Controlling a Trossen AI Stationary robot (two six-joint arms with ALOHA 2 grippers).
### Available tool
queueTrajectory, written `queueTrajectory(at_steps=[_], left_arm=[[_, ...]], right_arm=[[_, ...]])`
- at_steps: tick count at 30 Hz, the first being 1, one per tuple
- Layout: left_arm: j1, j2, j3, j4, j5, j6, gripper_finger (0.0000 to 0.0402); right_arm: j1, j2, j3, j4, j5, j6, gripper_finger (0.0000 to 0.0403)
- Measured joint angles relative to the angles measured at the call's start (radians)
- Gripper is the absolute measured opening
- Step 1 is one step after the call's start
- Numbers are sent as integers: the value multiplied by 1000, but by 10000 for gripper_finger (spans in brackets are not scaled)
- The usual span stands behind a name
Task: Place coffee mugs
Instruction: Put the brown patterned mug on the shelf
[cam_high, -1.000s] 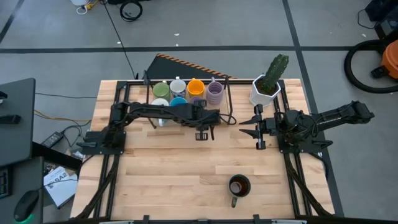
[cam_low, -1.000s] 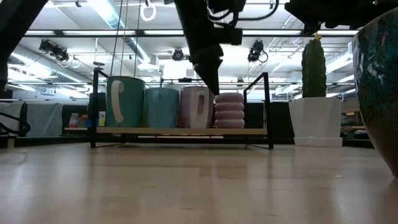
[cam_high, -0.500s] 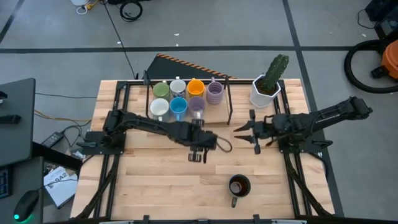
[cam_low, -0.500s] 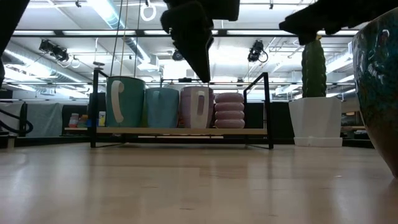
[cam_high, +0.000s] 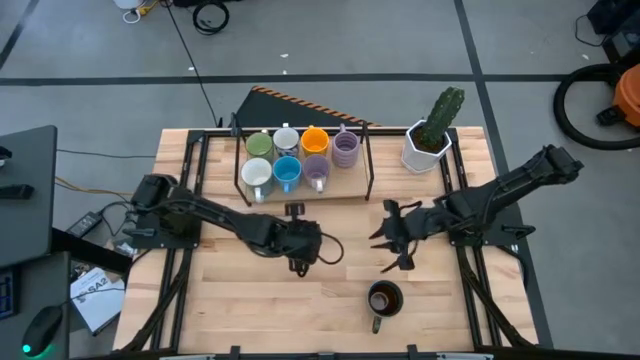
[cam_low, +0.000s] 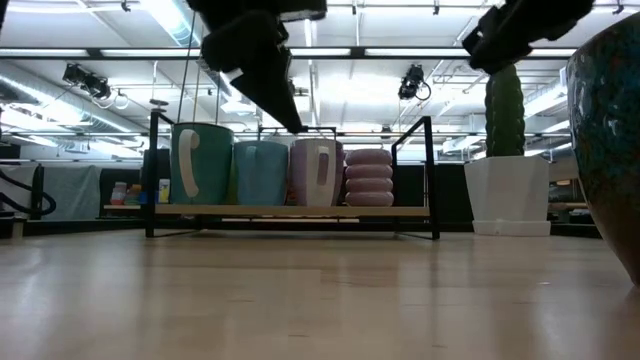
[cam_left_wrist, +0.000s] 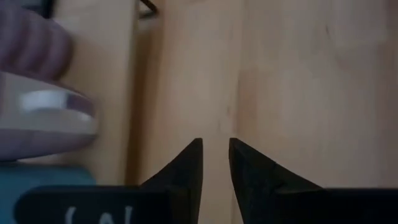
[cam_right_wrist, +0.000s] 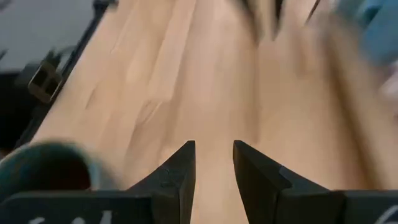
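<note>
The right gripper grabs the dark mug by its rim (cam_high: 385, 283) next and sets it among the other mugs on the rack (cam_high: 356, 190).
Seven mugs stand on their bases on the black-framed wooden rack (cam_high: 356, 190) at the table's far side: green (cam_high: 259, 145), grey-white (cam_high: 286, 139), orange (cam_high: 314, 140) and ribbed lilac (cam_high: 346, 150) behind, white (cam_high: 256, 172), blue (cam_high: 287, 173) and lilac (cam_high: 316, 170) in front. The dark mug (cam_high: 384, 298) stands alone near the table's near edge. My left gripper (cam_high: 305, 245) hangs over bare wood in front of the rack, open by a narrow gap (cam_left_wrist: 216, 146). My right gripper (cam_high: 388, 248) is open above the table, just beyond the dark mug (cam_right_wrist: 50, 165).
A white faceted pot with a cactus (cam_high: 428, 145) stands at the far right corner, right of the rack. Bare wood lies between the rack and the dark mug. In the low view the dark mug (cam_low: 605, 140) fills the right edge.
My left gripper has drawn back from the rack toward the near edge, then toward the left. My right gripper has moved from beside the cactus pot toward the near edge and left, closing in on the dark mug. No mug has moved.
</note>
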Motion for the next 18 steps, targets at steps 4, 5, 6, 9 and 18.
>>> queueTrajectory(at_steps=[4,5,6,9,18], left_arm=[[-33,-28,-37,22,-90,-1,82],[-40,-31,-45,32,-105,-1,82],[-46,-34,-54,41,-122,-1,82],[-60,-50,-87,61,-150,-3,82],[-70,-60,-100,55,-165,-63,82]], right_arm=[[12,84,115,-172,-107,97,117],[18,103,143,-208,-133,118,120],[24,124,171,-236,-154,137,124],[48,181,248,-329,-188,191,145],[110,357,406,-540,-238,295,222]])
